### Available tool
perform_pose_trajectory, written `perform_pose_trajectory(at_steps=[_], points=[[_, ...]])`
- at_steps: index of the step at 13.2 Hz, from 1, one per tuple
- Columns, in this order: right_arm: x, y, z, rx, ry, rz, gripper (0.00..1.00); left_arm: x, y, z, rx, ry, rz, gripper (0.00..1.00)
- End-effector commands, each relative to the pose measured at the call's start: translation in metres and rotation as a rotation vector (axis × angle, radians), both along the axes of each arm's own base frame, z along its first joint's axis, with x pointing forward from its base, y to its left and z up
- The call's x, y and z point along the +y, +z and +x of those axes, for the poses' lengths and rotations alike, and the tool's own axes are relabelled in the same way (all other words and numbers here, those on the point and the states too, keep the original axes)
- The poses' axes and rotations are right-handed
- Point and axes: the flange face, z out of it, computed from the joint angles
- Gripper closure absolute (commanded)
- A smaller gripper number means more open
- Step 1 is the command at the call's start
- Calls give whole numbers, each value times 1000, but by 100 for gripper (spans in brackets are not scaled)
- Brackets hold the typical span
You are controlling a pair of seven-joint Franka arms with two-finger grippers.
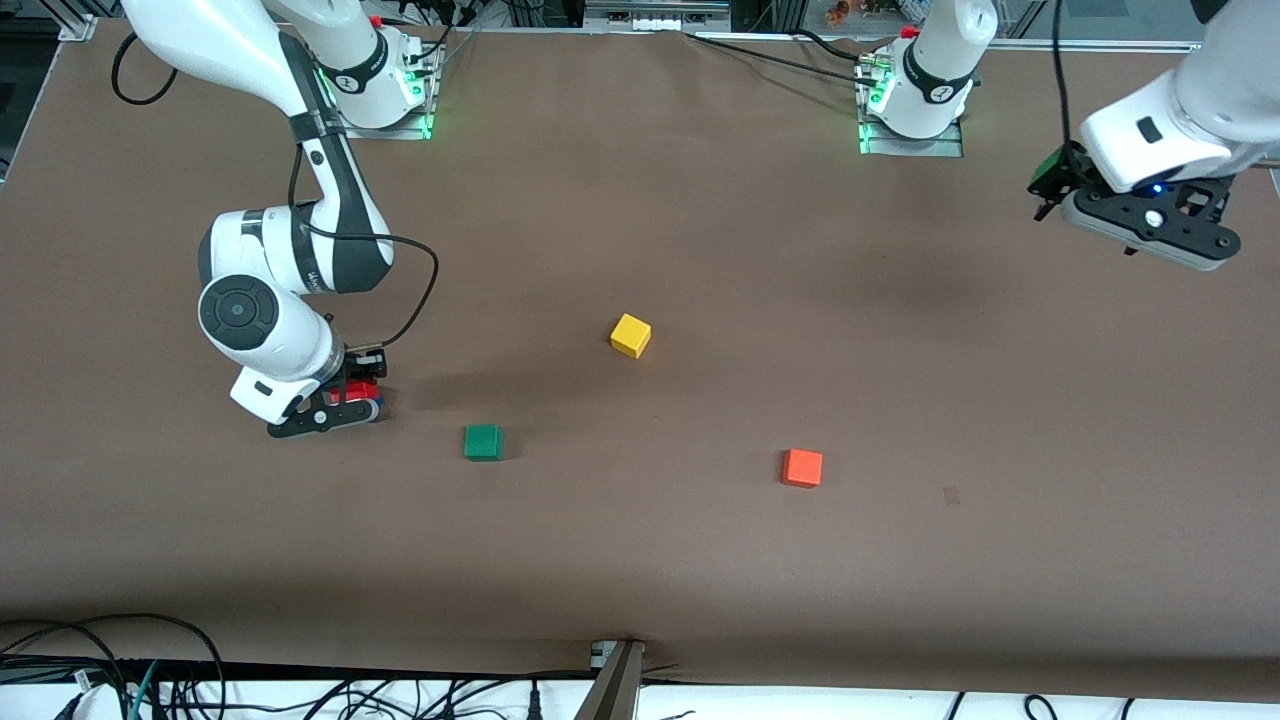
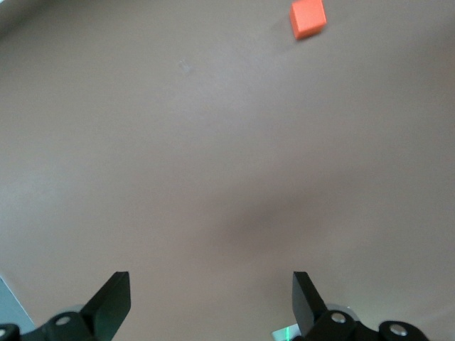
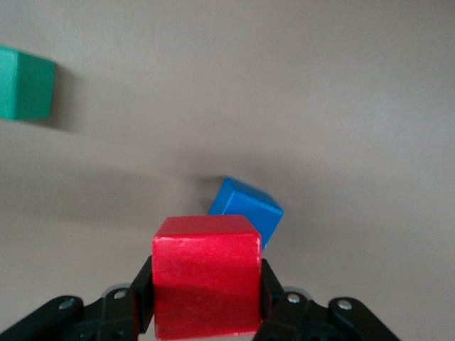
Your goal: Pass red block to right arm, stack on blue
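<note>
My right gripper should lower the red block (image 3: 207,280) about 5 cm and move it about 4 cm across, over the blue cube, before it opens, because the red block hangs above and short of the blue cube's top (image 3: 250,214).
My right gripper (image 1: 345,405) is low over the table toward the right arm's end, shut on the red block (image 3: 206,280), which fills the space between its fingers (image 3: 138,298). A bit of the red block (image 1: 362,391) also shows in the front view. The blue cube (image 3: 249,206) lies on the table, turned at an angle, just past the red block and partly covered by it; I cannot tell if they touch. In the front view the gripper hides the blue cube. My left gripper (image 1: 1045,190) (image 2: 210,298) hangs open and holds nothing, high over the left arm's end of the table, where that arm waits.
A green cube (image 1: 483,441) (image 3: 25,84) lies close to the right gripper, toward the table's middle. A yellow cube (image 1: 630,335) sits mid-table. An orange cube (image 1: 802,467) (image 2: 308,18) lies nearer the front camera, toward the left arm's end.
</note>
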Motion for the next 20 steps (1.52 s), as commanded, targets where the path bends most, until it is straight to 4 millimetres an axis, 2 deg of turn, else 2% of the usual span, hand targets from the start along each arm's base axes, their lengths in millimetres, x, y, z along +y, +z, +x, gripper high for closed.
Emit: perform_pose_trajectory(at_steps=[1, 2, 5, 8, 12, 15, 16, 18, 19, 20], points=[[-18, -17, -14, -73, 4, 0, 97, 21, 15, 8, -60, 111, 15, 0], [-27, -21, -13, -94, 1, -3, 97, 32, 13, 12, -73, 185, 7, 0], [-35, -31, -8, -116, -13, 0, 97, 56, 8, 14, -67, 364, -45, 0], [-41, -40, -15, -104, -40, 4, 97, 60, 25, 14, -91, 385, -63, 0], [-45, -52, -27, -106, -46, 10, 97, 61, 26, 15, -78, 393, -91, 0], [-45, -55, -28, -119, -43, 12, 95, 63, 41, 17, -115, 396, -109, 0], [-45, -55, -28, -119, -45, 12, 85, 68, 40, 17, -110, 404, -121, 0], [-45, -55, -29, -110, -44, 10, 34, 68, 46, 15, -107, 412, -124, 0], [-45, -55, -29, -110, -42, 10, 0, 72, 47, 14, -100, 412, -124, 0], [-45, -53, -29, -106, -42, 10, 0, 73, 47, 14, -98, 412, -125, 0]])
